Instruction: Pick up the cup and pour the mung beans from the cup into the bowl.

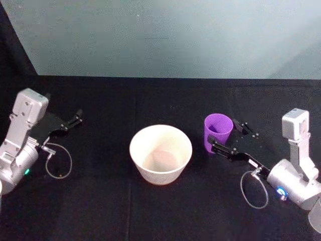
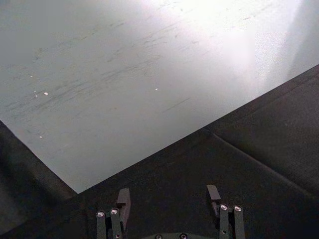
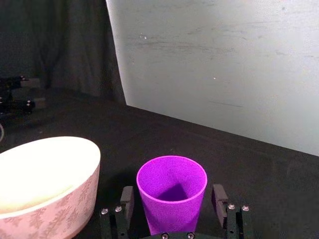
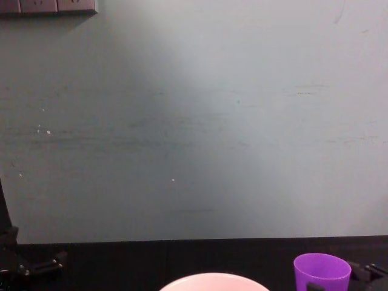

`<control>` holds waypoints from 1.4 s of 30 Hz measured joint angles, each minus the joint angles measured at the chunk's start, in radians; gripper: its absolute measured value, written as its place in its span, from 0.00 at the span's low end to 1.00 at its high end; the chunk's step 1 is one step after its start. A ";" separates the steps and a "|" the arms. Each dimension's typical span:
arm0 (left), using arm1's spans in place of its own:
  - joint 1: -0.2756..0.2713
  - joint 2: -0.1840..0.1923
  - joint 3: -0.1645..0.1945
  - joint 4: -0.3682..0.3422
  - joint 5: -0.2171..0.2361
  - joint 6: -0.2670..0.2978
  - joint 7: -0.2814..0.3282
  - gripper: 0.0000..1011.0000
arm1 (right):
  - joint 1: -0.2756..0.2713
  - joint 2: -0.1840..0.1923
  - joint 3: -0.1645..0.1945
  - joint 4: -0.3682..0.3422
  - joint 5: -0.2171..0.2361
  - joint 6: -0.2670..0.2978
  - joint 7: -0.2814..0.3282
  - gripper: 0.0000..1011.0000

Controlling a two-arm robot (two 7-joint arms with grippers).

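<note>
The right gripper next needs to pick up the purple cup by its sides, which leaves the purple cup's opening free, so that it can pour the mung beans.
The purple cup stands upright on the black table, right of the pale bowl. My right gripper is open with its fingers on either side of the cup, with a gap on each side. The bowl sits beside it, its wall patterned in pink. The cup's inside is in shadow, so I cannot make out mung beans in it. My left gripper rests open at the table's left side, with nothing between its fingers. The chest view catches the cup and the bowl's rim at its lower edge.
A grey-green wall stands behind the table's far edge. A dark curtain hangs at the left. Cable loops hang by each wrist. Black tabletop stretches between the arms and behind the bowl.
</note>
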 joint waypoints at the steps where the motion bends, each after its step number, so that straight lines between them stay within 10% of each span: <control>1: 0.000 0.000 0.000 0.000 0.000 0.000 0.000 0.99 | 0.005 -0.006 0.001 0.007 -0.004 0.001 0.000 0.99; 42: 0.000 0.000 0.000 0.000 0.000 0.000 0.000 0.99 | 0.049 -0.092 0.051 0.070 -0.092 0.026 0.023 0.99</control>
